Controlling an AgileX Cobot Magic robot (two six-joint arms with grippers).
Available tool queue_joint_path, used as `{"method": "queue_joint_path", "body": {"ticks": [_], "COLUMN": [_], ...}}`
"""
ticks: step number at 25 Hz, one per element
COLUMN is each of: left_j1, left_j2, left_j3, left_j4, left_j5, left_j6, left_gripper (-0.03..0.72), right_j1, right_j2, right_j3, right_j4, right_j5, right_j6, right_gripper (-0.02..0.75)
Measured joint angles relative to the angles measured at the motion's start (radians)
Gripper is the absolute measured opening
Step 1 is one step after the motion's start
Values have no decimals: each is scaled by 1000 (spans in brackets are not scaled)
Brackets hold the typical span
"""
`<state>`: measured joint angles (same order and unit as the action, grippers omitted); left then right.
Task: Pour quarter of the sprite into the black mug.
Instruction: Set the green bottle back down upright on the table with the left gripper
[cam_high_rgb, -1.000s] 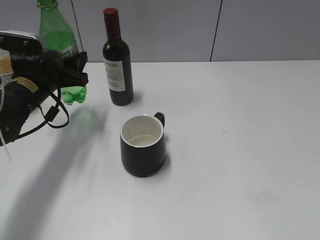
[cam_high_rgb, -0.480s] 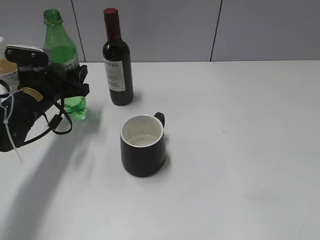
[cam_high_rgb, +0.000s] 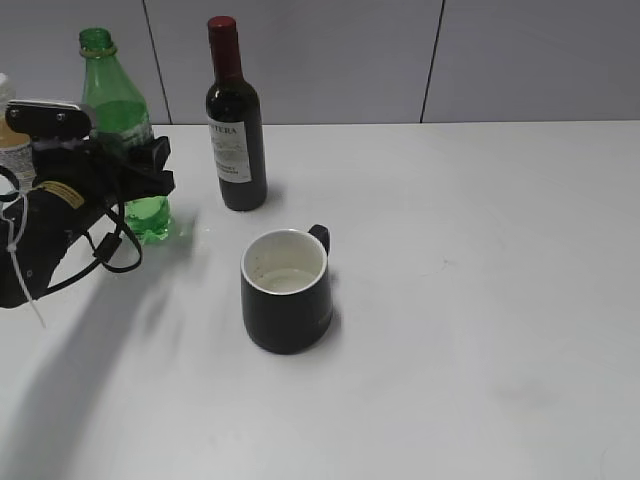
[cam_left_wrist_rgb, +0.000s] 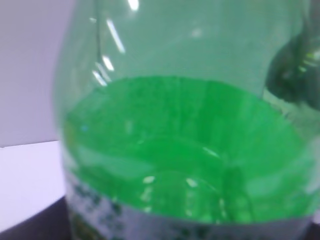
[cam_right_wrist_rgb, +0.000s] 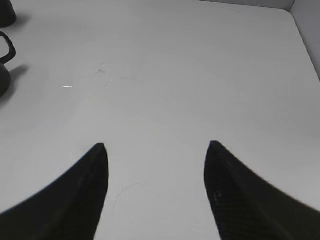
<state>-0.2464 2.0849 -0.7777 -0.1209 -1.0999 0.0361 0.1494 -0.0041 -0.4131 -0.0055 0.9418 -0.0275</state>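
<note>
The sprite (cam_high_rgb: 117, 112) has its green base (cam_high_rgb: 149, 224) upright over the white tabletop and would stay standing, so I need to open my left gripper.
The sprite (cam_high_rgb: 117, 112), a green bottle with no cap, stands upright at the back left of the table, its base on or just above the surface. My left gripper (cam_high_rgb: 142, 166) is shut on it at label height. The bottle fills the left wrist view (cam_left_wrist_rgb: 185, 125), where clear liquid shows above the label and the jaws just show at the bottom corners. The black mug (cam_high_rgb: 287, 305) with a white inside stands mid-table, right of and nearer than the sprite, handle to the back right. Its handle shows in the right wrist view (cam_right_wrist_rgb: 7, 49). My right gripper (cam_right_wrist_rgb: 156, 147) is open and empty over bare table.
A dark wine bottle (cam_high_rgb: 235, 130) with a red top stands behind the mug, right of the sprite. An orange-drink bottle (cam_high_rgb: 12, 140) is partly hidden behind my left arm. The white table (cam_high_rgb: 480, 250) stretches right; its far right edge shows in the right wrist view (cam_right_wrist_rgb: 305, 45).
My left gripper has lowered the sprite from a raised position down to the table surface and shifted slightly left. The mug and wine bottle have not moved.
</note>
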Motion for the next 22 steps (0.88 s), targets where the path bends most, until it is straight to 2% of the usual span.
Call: {"method": "queue_joint_path", "body": {"ticks": [8,13,22], "left_j1": [0,0,0], "left_j2": [17,17,12], "left_j3": [0,-1,-2], "left_j4": [7,48,76], "left_j5": [-8,-29,-44], "left_j6": [-25,-72,-84], "left_gripper": [470,589,607], "right_j1": [0,0,0], "right_j2": [0,0,0], "right_j3": [0,0,0], "right_j4": [0,0,0], "right_j5": [0,0,0], "right_j6": [0,0,0], "right_gripper": [464,464,464]}}
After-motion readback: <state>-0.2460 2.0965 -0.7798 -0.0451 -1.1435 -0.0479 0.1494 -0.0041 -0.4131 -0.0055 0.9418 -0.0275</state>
